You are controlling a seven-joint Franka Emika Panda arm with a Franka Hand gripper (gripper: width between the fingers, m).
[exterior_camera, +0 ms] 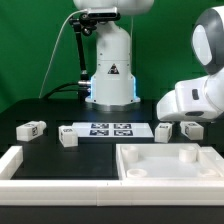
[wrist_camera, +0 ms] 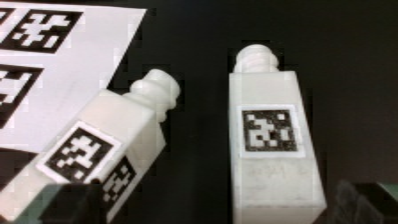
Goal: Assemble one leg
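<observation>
Black tabletop shows between my fingers and the straight white leg below, so closing now would miss it. My gripper should move about 4 cm toward the leg's rounded end and lower about 2 cm first, then close.
Four small white legs with black-and-white tags lie on the black table. In the exterior view, one leg point(exterior_camera: 30, 128) is at the left, one point(exterior_camera: 68, 137) is beside the marker board, and two point(exterior_camera: 163, 129) point(exterior_camera: 190, 130) are at the right. The arm's white wrist point(exterior_camera: 192, 98) hangs just above the right pair, and its fingers do not show there. In the wrist view, one leg point(wrist_camera: 270, 120) lies straight and another point(wrist_camera: 111, 145) lies tilted beside it. My gripper point(wrist_camera: 196, 208) is open above them. Its dark fingertips point(wrist_camera: 368, 200) show at the picture's edge, and nothing is held.
The marker board point(exterior_camera: 108, 130) lies mid-table and also shows in the wrist view point(wrist_camera: 54, 50). The large white square piece point(exterior_camera: 150, 172) with corner holes sits at the front right. A white L-shaped border point(exterior_camera: 18, 165) runs along the front left. The robot base point(exterior_camera: 110, 70) stands behind.
</observation>
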